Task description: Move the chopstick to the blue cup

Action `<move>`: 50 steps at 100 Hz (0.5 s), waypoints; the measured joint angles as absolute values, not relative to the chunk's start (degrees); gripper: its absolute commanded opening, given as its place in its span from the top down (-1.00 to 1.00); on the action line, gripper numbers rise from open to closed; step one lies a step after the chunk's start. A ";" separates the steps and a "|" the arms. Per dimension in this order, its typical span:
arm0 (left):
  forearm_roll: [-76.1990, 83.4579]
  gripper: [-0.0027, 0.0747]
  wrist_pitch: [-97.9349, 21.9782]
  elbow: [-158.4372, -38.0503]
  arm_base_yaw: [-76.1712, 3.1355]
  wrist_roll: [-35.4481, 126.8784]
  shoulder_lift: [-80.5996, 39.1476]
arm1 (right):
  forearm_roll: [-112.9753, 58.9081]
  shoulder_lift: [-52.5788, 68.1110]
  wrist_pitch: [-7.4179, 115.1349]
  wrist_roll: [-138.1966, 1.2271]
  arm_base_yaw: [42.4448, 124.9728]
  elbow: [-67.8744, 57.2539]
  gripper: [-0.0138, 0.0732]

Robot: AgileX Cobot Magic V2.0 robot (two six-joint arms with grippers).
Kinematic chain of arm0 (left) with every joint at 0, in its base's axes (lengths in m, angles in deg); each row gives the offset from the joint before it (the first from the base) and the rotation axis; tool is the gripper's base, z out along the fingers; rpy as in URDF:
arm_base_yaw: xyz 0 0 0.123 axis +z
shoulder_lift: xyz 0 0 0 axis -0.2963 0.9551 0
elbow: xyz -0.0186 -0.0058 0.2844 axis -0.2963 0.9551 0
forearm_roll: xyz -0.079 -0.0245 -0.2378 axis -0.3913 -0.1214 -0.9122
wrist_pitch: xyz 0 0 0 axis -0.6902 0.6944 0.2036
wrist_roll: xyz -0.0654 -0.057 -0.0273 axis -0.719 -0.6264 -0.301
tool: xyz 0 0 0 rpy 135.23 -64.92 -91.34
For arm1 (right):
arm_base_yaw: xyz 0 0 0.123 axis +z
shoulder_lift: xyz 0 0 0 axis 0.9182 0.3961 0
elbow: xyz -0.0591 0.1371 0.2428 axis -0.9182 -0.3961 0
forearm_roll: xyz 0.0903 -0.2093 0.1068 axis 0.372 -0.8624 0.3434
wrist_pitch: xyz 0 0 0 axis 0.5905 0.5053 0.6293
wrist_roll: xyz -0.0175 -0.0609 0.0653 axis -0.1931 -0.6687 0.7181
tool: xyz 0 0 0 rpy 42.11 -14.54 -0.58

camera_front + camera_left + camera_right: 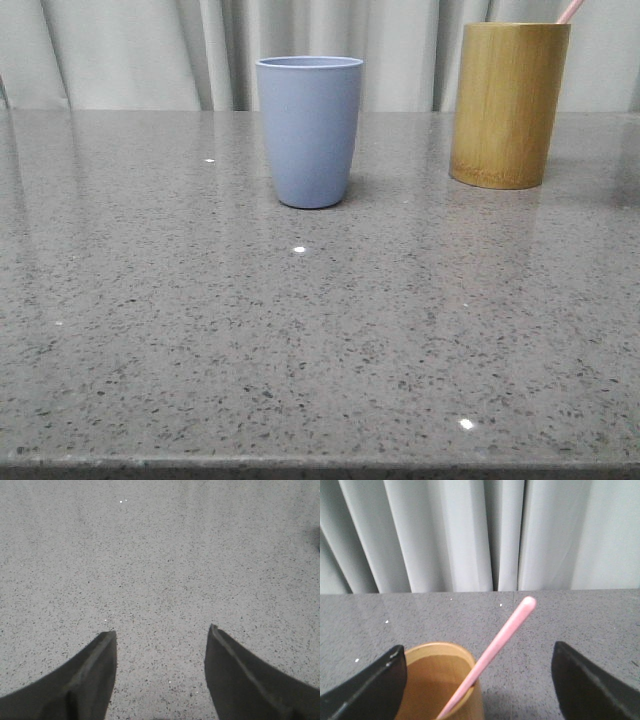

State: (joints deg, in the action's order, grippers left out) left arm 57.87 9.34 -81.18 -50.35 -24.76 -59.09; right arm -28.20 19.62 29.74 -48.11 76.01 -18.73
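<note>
My right gripper's fingers stop short of the pink chopstick (502, 637) above the bamboo rim (440, 646), so they would miss it if I closed now. I should move about 4 cm outward, toward the chopstick, and about 1 cm down first, then close on it.
The blue cup (309, 130) stands upright at the middle back of the table. To its right stands a taller bamboo cylinder (508, 105), and a pale pink chopstick tip (570, 10) sticks out of its rim. In the right wrist view the chopstick (496, 649) leans out of the bamboo cylinder (440, 682). My right gripper (479, 652) is open, its jaws stopping short of the chopstick and not touching it. My left gripper (162, 632) is open and empty over bare table. Neither gripper shows in the front view.
The grey speckled table (300, 340) reaches to a front edge at the bottom of the front view. Pale curtains (150, 50) hang behind the table's back edge.
</note>
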 measured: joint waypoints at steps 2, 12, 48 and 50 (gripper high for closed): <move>57.87 -0.08 9.34 -81.18 -50.35 -24.76 -59.09 | -28.21 20.22 28.94 -47.86 76.01 -18.73 -0.68; 58.11 -0.08 9.34 -81.18 -50.35 -24.76 -59.09 | -28.08 23.11 25.36 -46.92 76.01 -18.73 -0.68; 59.01 -0.08 9.34 -81.18 -50.35 -24.89 -59.09 | -27.73 29.60 15.44 -42.19 76.01 -18.73 -0.59; 59.10 -0.08 9.34 -81.18 -50.35 -24.89 -59.09 | -27.73 29.72 15.29 -41.95 76.01 -18.73 -0.55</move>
State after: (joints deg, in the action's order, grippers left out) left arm 59.10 9.34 -81.18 -50.35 -24.89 -59.09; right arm -27.73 29.72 15.29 -41.95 76.01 -18.73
